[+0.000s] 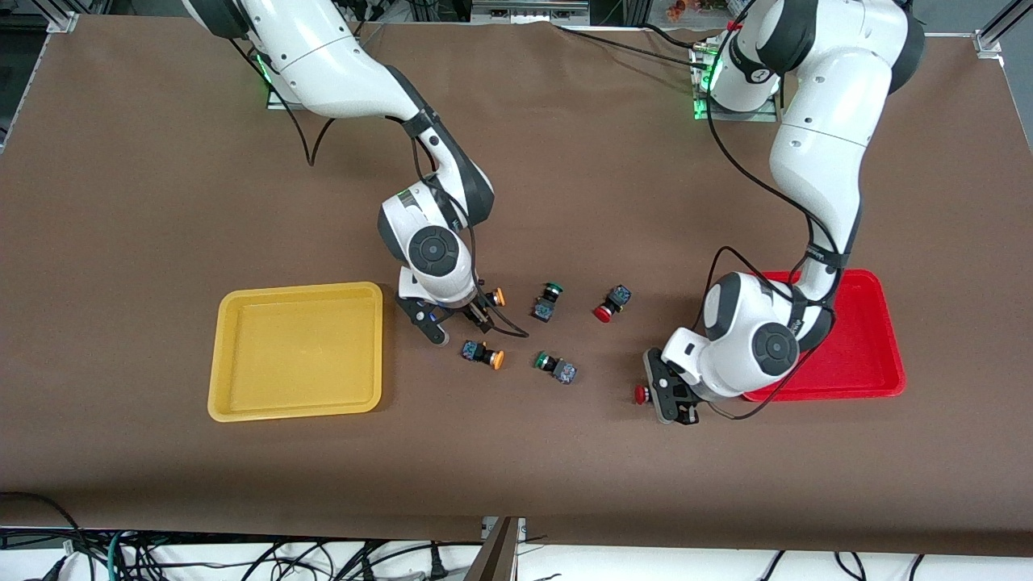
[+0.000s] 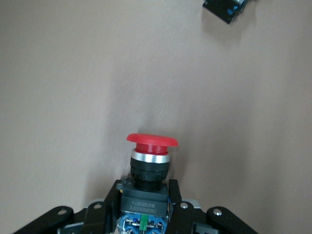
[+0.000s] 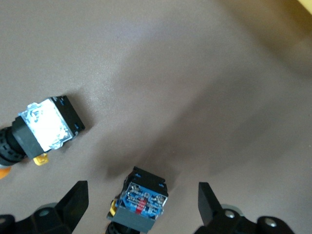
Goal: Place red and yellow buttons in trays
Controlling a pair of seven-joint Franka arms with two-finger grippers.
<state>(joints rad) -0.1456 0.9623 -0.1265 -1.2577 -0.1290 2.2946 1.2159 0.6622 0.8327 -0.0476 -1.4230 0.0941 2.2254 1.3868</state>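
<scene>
The yellow button still has to go in the yellow tray. My right gripper should next pick it up by its square switch body (image 3: 139, 202) to place it there.
My left gripper (image 1: 666, 395) is shut on a red button (image 2: 151, 146), its fingers (image 2: 174, 200) clamping the dark square body low over the table, beside the red tray (image 1: 863, 347). That red cap (image 1: 641, 394) sticks out past the fingers. A second red button (image 1: 611, 305) lies near the table's middle. My right gripper (image 3: 142, 204) stands open astride a yellow button (image 3: 142, 202), whose orange cap (image 1: 498, 297) peeks out beside the hand (image 1: 460, 321). Another yellow button (image 1: 484, 355) lies nearer the camera, also seen from the right wrist (image 3: 46, 127). The yellow tray (image 1: 299, 355) holds nothing.
Two green-capped switches (image 1: 549, 300) (image 1: 555, 365) lie between the yellow and red buttons. The dark corner of another switch (image 2: 224, 9) shows in the left wrist view. Brown table cloth lies bare around the trays, and the red tray holds nothing that shows.
</scene>
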